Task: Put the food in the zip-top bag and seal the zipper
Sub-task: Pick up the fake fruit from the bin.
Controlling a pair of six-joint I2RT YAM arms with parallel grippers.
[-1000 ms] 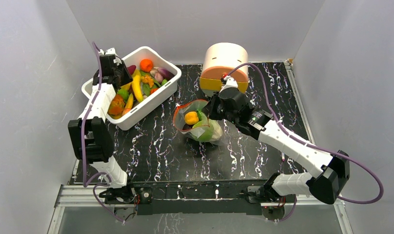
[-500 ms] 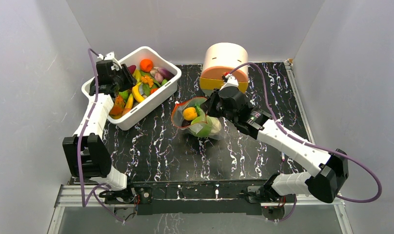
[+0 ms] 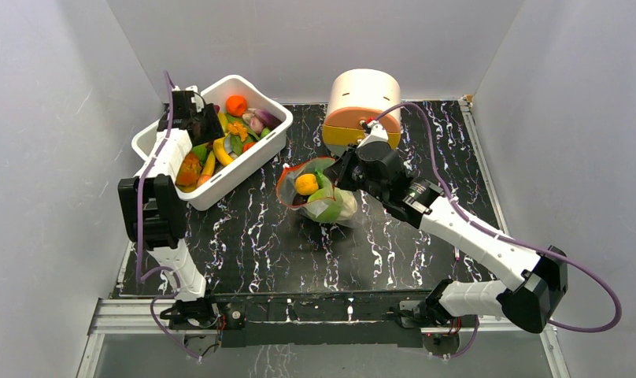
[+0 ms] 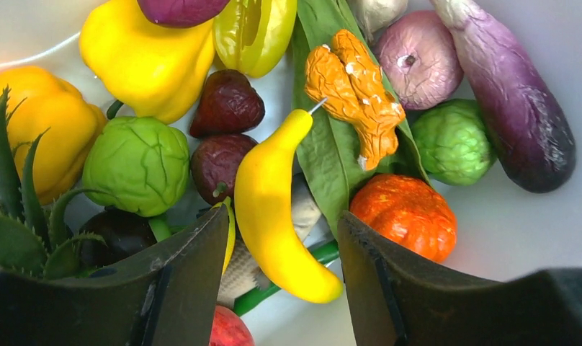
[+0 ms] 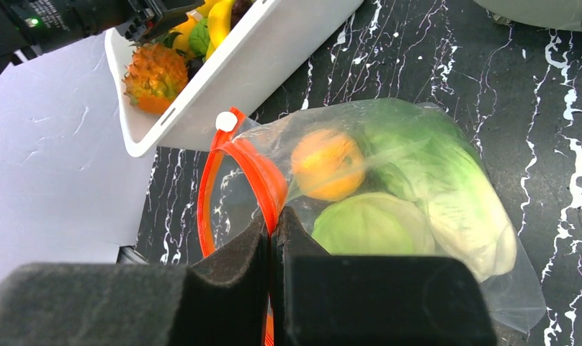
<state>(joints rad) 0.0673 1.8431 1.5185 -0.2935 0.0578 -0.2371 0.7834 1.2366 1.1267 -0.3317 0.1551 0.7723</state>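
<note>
I need to grab the yellow squash across its thick middle (image 3: 221, 151) (image 4: 269, 218) with my left gripper. The squash's stemless end then stays free to go into the bag's opening.
The clear zip-top bag (image 3: 324, 203) lies mid-table, its mouth open to the left. Inside it are an orange-yellow piece (image 5: 328, 164), a pale-green cabbage (image 5: 371, 225) and a green-and-white lettuce (image 5: 454, 194). My right gripper (image 5: 274, 225) is shut on the orange-red zipper (image 5: 248, 162) at the bag's mouth, and it also shows in the top view (image 3: 338, 175). My left gripper (image 3: 203, 135) is open over the white tub. In the left wrist view its fingers (image 4: 282, 218) straddle the lower end of a yellow squash (image 4: 270, 194), not closed on it.
The white tub (image 3: 244, 169) at the back left holds several toy produce pieces, among them an orange pumpkin (image 4: 407, 215), a purple eggplant (image 4: 515, 108) and a green cabbage (image 4: 137, 164). A round cream-and-orange box (image 3: 364, 98) stands behind the bag.
My left gripper shifted right and lower over the tub, and its arm swung. My right gripper stayed shut on the bag's mouth, and the bag shifted slightly left.
</note>
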